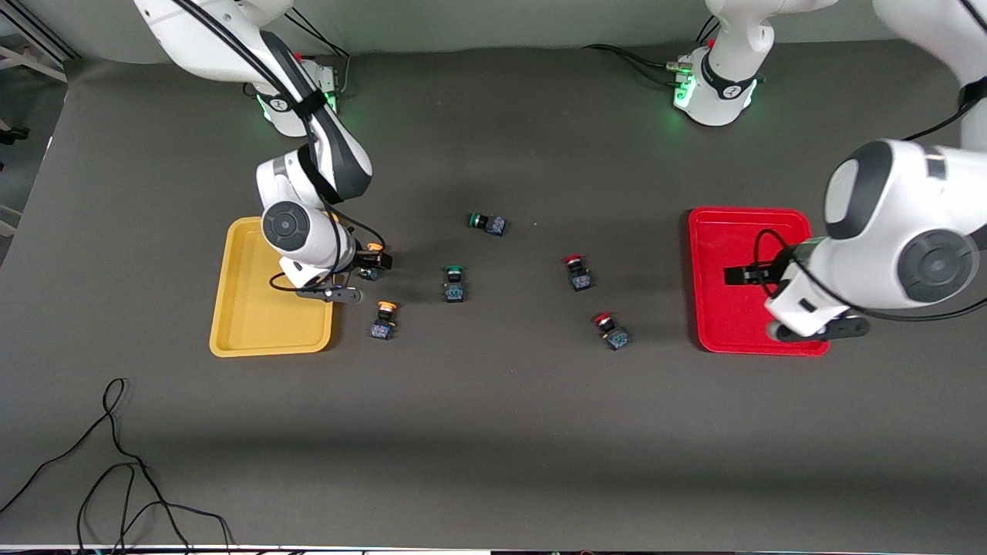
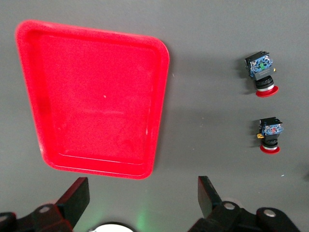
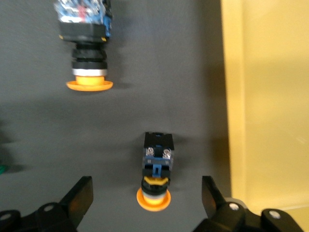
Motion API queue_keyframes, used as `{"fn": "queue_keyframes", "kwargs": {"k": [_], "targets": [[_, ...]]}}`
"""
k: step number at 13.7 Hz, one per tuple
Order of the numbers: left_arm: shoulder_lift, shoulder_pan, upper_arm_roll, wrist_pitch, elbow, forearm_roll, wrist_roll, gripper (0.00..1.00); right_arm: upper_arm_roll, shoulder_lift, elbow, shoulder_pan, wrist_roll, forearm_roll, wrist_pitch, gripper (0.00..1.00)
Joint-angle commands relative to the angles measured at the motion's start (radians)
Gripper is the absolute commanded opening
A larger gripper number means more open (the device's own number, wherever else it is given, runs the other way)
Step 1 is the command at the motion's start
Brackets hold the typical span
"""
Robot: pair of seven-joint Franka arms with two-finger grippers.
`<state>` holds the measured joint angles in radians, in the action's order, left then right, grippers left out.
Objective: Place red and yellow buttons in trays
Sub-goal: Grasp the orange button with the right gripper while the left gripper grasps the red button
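Note:
Next, my right gripper picks up the yellow-capped button by its black body behind the cap to place it in the yellow tray.
My right gripper [image 1: 375, 262] is open, its fingers either side of a yellow-capped button [image 1: 372, 260] that lies on the table beside the yellow tray [image 1: 247, 308]. In the right wrist view this button [image 3: 155, 179] sits between the open fingers [image 3: 79, 195], the tray's rim [image 3: 231, 96] close by. A second yellow button [image 1: 383, 319] [image 3: 86, 53] lies nearer the camera. Two red-capped buttons [image 1: 577, 272] [image 1: 611, 329] lie mid-table. My left gripper [image 1: 734, 275] is open and empty over the red tray [image 1: 725, 324]. The left wrist view shows the tray [image 2: 96, 96] and both red buttons [image 2: 262, 72] [image 2: 270, 135].
Two green-capped buttons [image 1: 487, 223] [image 1: 455, 283] lie on the dark mat between the yellow and red ones. A loose black cable [image 1: 116, 462] curls on the table near the front camera, toward the right arm's end.

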<state>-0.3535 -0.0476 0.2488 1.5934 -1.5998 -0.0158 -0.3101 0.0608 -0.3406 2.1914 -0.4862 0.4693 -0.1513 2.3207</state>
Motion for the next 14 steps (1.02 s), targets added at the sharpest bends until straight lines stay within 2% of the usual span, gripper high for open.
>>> {"fn": "queue_keyframes", "kwargs": {"k": [1, 4, 5, 7, 10, 12, 13, 14], "targets": [[-0.076, 0.054, -0.005, 0.023, 0.031, 0.011, -0.073, 1.00, 0.011, -0.027, 0.005, -0.028, 0.019, -0.020, 0.035, 1.00], [-0.127, 0.119, 0.006, 0.080, -0.009, 0.025, -0.089, 1.00, 0.011, -0.052, 0.005, -0.028, 0.019, -0.022, 0.037, 1.00], [-0.143, 0.135, 0.006, 0.112, -0.018, 0.063, -0.134, 1.00, 0.013, -0.055, 0.005, -0.028, 0.017, -0.022, 0.037, 0.97], [-0.186, 0.161, 0.010, 0.169, -0.026, 0.121, -0.262, 1.00, 0.014, -0.058, 0.005, -0.028, 0.017, -0.020, 0.043, 0.70], [-0.194, 0.265, 0.010, 0.348, -0.127, 0.126, -0.378, 1.00, 0.016, -0.060, 0.005, -0.026, 0.015, -0.020, 0.045, 0.48], [-0.214, 0.307, 0.010, 0.485, -0.182, 0.126, -0.441, 1.00, 0.016, -0.061, 0.004, -0.023, 0.015, -0.020, 0.043, 0.20], [-0.234, 0.321, 0.010, 0.515, -0.183, 0.126, -0.470, 0.99, 0.017, -0.055, 0.004, -0.020, 0.015, -0.020, 0.037, 0.10], [-0.242, 0.331, 0.010, 0.534, -0.183, 0.126, -0.484, 0.99, 0.022, -0.040, 0.001, -0.017, 0.015, -0.020, 0.020, 0.05]]}}
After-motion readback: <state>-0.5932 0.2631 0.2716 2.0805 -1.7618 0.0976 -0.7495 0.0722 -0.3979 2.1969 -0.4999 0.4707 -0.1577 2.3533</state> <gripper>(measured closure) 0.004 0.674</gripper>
